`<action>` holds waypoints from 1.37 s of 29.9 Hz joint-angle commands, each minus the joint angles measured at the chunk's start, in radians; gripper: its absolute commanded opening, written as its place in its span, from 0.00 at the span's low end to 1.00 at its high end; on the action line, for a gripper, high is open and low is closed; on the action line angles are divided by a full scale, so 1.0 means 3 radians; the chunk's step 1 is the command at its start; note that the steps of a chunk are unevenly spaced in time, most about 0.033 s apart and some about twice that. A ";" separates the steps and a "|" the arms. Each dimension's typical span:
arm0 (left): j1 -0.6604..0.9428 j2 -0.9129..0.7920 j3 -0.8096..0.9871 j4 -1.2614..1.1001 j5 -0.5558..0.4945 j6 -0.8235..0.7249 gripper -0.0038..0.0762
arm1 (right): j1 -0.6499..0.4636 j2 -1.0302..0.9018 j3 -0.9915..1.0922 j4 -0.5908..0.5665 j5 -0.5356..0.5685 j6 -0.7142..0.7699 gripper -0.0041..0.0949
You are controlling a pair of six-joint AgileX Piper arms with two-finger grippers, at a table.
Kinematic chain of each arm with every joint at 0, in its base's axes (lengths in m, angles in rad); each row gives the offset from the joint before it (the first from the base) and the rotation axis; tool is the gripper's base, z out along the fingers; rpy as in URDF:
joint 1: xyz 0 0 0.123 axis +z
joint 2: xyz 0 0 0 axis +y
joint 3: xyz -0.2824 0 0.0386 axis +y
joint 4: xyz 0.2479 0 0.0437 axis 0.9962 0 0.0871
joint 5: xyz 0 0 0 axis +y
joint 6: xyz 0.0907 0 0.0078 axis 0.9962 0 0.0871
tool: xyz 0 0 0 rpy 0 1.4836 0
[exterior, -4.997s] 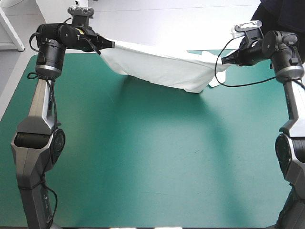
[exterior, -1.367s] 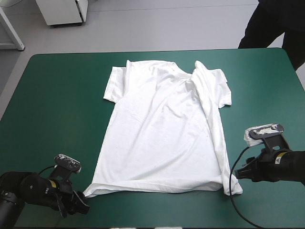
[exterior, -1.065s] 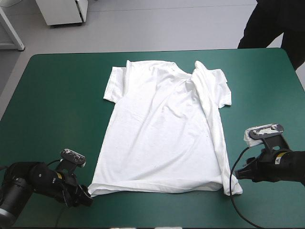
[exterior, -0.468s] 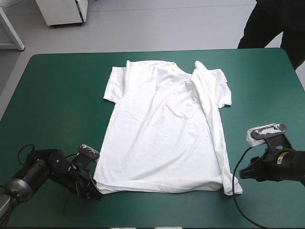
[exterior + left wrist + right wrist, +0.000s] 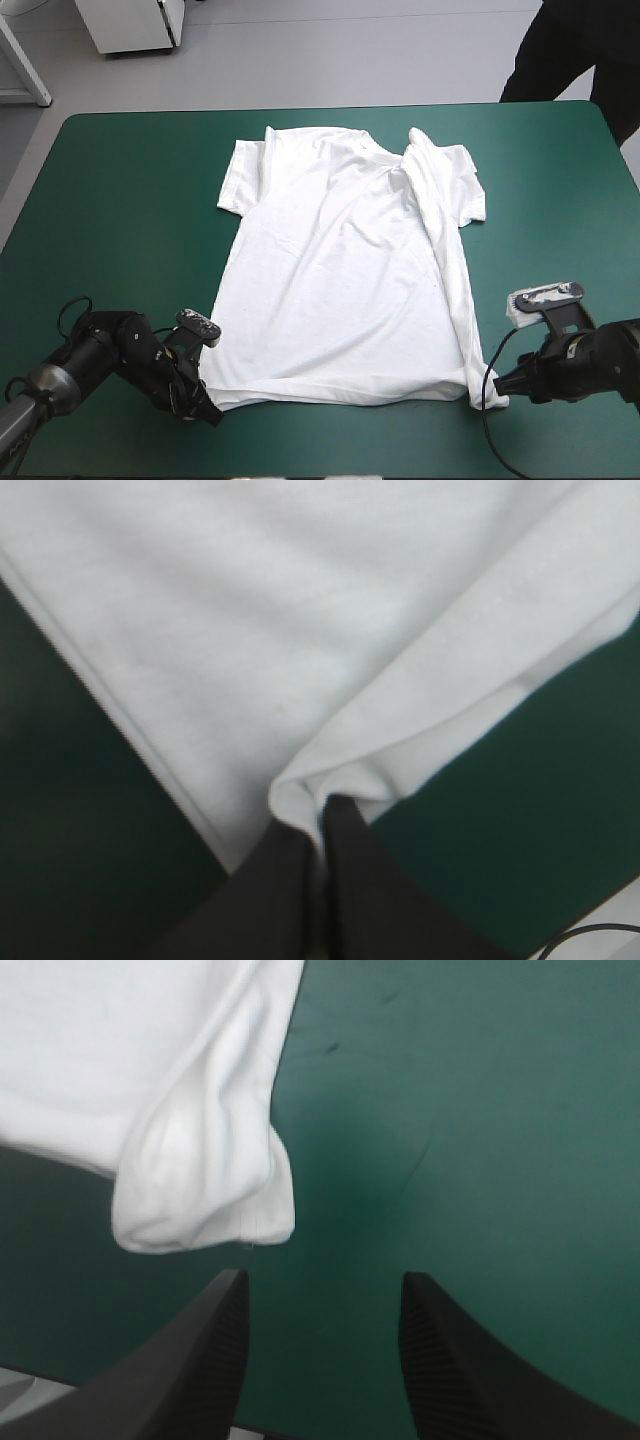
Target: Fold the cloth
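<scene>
The T-shirt's body lies flat, and the folded layers stand up at its bunched hem corner, so my right gripper should grab the T-shirt there next.
The white T-shirt lies spread flat mid-table, collar toward the far edge, hem toward the front. Its right side is folded inward in a long strip. My left gripper sits low at the hem's left corner. In the left wrist view that gripper is shut on a pinched fold of the T-shirt. My right gripper is moving in above the table by the hem's right corner. In the right wrist view it stands open, with the rounded corner of the T-shirt just ahead of one finger, untouched.
The teal-green cover shows wide on both sides of the T-shirt. The table's front edge runs close behind both grippers.
Earlier both grippers held the T-shirt stretched in the air at the far edge; it now lies flat. Just before, my left gripper slid right along the front, drawing the hem's left corner inward.
</scene>
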 commanded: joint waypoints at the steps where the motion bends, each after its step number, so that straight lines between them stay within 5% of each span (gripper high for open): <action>1: -0.0031 -0.0012 -0.0048 -0.0090 0.0121 -0.0027 0.02 | 0.0006 0.0129 0.0100 0.0115 0.0012 -0.0121 0.52; 7: -0.0031 -0.0012 -0.0048 -0.0102 0.0121 -0.0013 0.02 | 0.0006 0.0373 0.0107 0.0308 -0.0021 -0.0242 0.61; 34: -0.0031 -0.0018 -0.0048 -0.0118 0.0263 0.0088 0.02 | 0.0006 0.1558 0.0107 0.0744 -0.0627 -0.0602 0.60; 37: -0.0031 -0.0038 -0.0048 -0.0118 0.0263 0.0088 0.02 | 0.0006 0.1629 0.0107 0.0776 -0.0653 -0.0679 0.54; 41: -0.0031 -0.0038 -0.0054 -0.0118 0.0268 0.0088 0.02 | 0.0006 0.1657 0.0107 0.0801 -0.0623 -0.0717 0.22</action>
